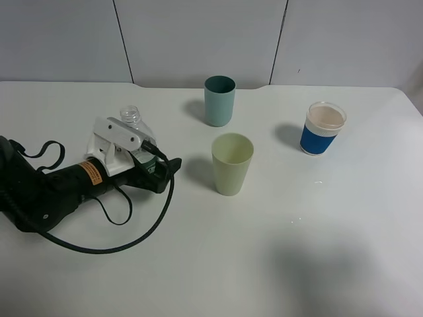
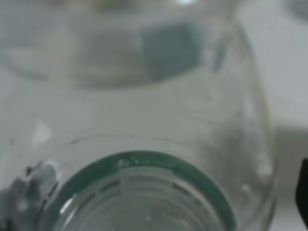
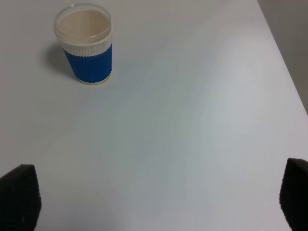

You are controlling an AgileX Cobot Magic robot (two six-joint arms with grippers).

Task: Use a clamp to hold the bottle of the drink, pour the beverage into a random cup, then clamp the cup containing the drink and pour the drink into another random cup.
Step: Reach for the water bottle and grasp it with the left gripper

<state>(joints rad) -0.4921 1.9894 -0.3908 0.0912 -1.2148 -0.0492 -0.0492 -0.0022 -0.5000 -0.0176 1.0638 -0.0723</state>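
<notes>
My left gripper will next grab the bottle by its green-labelled body [image 1: 146, 159], which leaves the bottle's neck [image 1: 129, 113] free to pour into a cup.
The clear bottle [image 1: 132, 117] with the dark green label stands at the left of the table, between the black jaws of my left gripper [image 1: 151, 162]. The jaws are open around it. In the left wrist view the bottle [image 2: 144, 120] fills the picture, blurred, and one black finger [image 2: 303, 192] shows beside it with a gap. I cannot make out the beverage inside. The pale yellow-green cup [image 1: 232, 163] stands just right of that gripper. The blue-banded cup [image 1: 322, 129] [image 3: 86, 45] is at the far right. My right gripper [image 3: 154, 202] is open over bare table, short of the blue-banded cup.
A teal straight-sided cup [image 1: 219, 100] stands behind the yellow-green cup. The left arm and its black cable [image 1: 99, 249] lie across the left side of the white table [image 1: 277, 264]. A grey panelled wall backs the table.
</notes>
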